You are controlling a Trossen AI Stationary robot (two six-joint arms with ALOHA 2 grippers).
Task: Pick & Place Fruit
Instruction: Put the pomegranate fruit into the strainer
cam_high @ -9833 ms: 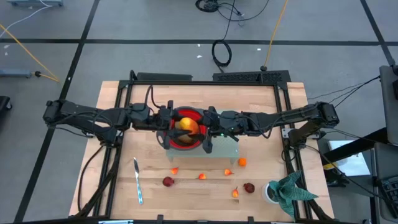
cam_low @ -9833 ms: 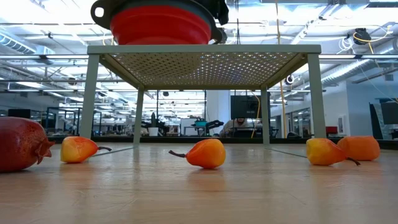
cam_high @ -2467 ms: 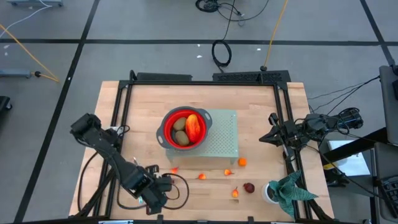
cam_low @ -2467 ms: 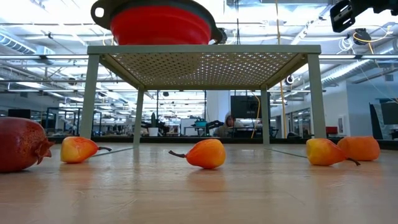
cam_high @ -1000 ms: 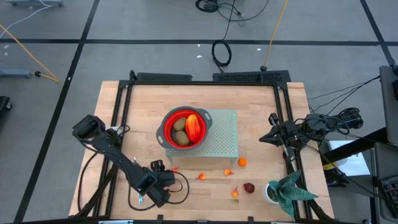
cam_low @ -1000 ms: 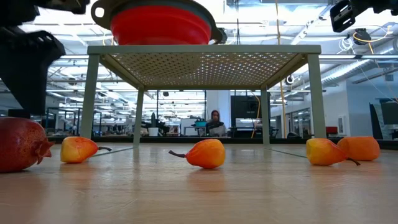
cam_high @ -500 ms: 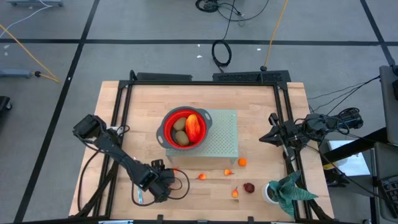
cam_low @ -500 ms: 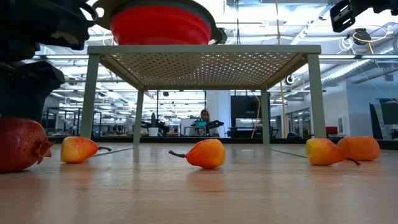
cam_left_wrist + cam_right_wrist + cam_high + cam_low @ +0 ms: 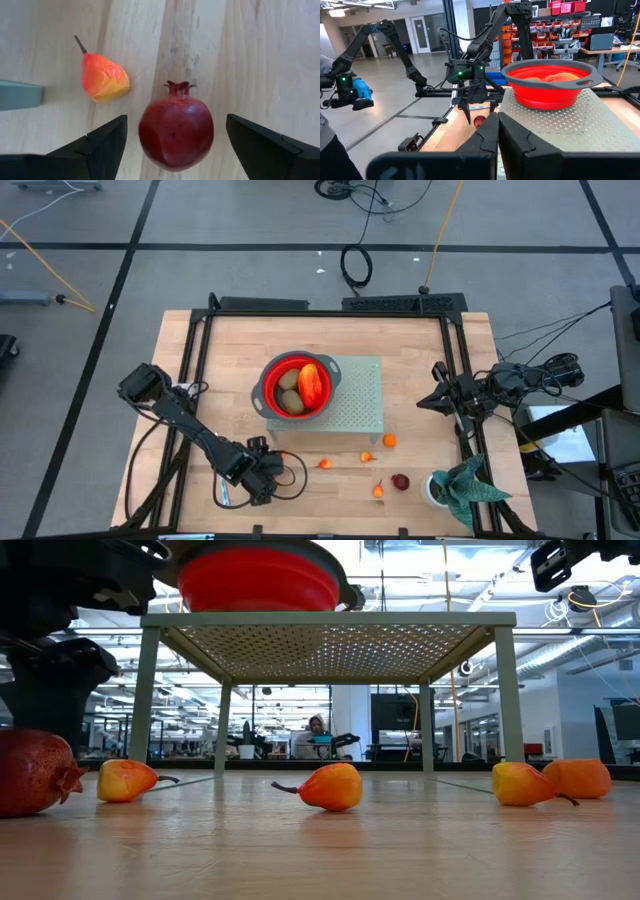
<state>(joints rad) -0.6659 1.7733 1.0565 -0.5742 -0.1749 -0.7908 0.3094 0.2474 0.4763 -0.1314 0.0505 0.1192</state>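
Note:
I should close my left gripper on the dark red pomegranate (image 9: 176, 131) now. My fingers are on both sides of it in the left wrist view, so they would hold it.
My left gripper (image 9: 176, 119) points steeply down near the table's front left (image 9: 262, 476), open, one finger on each side of a dark red pomegranate (image 9: 176, 131) that rests on the wood; neither finger touches it. In the low view the pomegranate (image 9: 35, 772) lies below the dark gripper. A small orange pear (image 9: 102, 77) lies just beyond it. A red bowl (image 9: 296, 386) on a perforated stand (image 9: 362, 395) holds two kiwis and a red-orange piece. My right gripper (image 9: 497, 135) waits shut, raised at the table's right edge (image 9: 425, 401).
Small orange pears (image 9: 325, 464) (image 9: 368, 457) (image 9: 378, 491), an orange (image 9: 389, 441) and a second pomegranate (image 9: 400, 481) lie in front of the stand. A potted plant (image 9: 455, 490) stands at the front right corner. A knife (image 9: 222, 496) lies partly under my left arm.
My left gripper has come down over the pomegranate, staying open. The pomegranate and the other fruit on the wood have not moved.

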